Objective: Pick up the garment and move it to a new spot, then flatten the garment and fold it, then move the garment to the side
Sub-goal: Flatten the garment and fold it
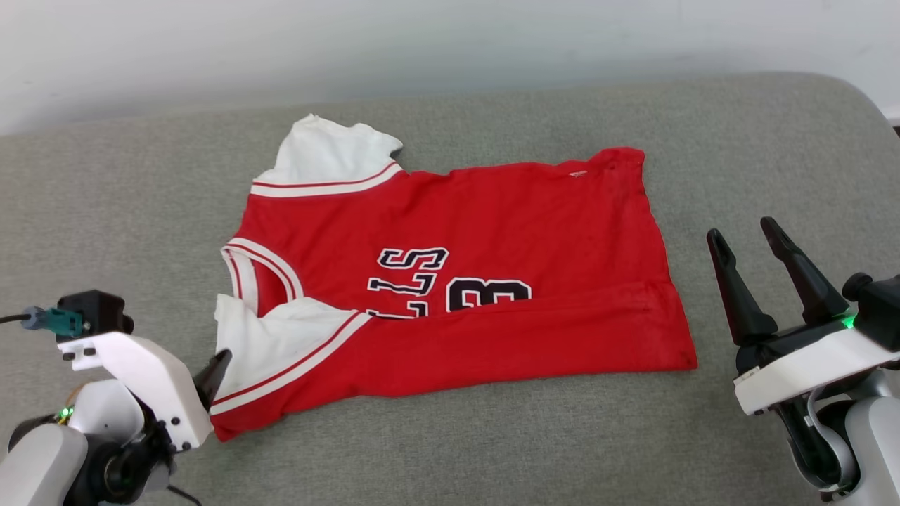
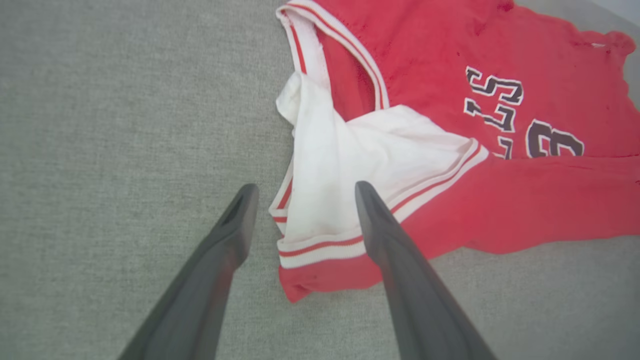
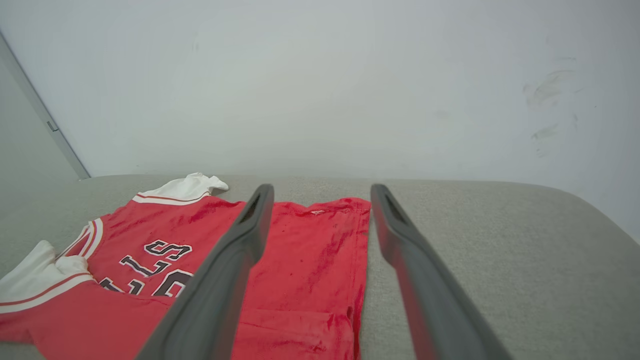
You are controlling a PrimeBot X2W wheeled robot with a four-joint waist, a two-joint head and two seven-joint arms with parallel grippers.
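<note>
A loose white fold (image 1: 228, 341) stands up along the doubled-over sleeve, so next my left gripper pinches the garment by that sleeve's striped edge (image 1: 221, 403).
The garment (image 1: 492, 225), a red jersey with white sleeves and black-white lettering, lies spread on the grey cushion (image 1: 450, 436), neck to the left, its near long edge folded up over the lettering. My left gripper (image 2: 305, 190) hovers open just above the folded white sleeve (image 2: 350, 170) at the garment's near left corner, holding nothing; in the head view one dark fingertip (image 1: 214, 372) shows beside that sleeve. My right gripper (image 1: 745, 235) stands open to the right of the garment's hem, apart from the cloth. The right wrist view looks across the garment (image 3: 310, 260) between the open fingers.
A pale wall (image 1: 450, 42) rises directly behind the cushion. The cushion's rounded right corner (image 1: 858, 105) drops off near my right arm. Bare grey fabric lies in front of the garment and to its left (image 2: 100, 125).
</note>
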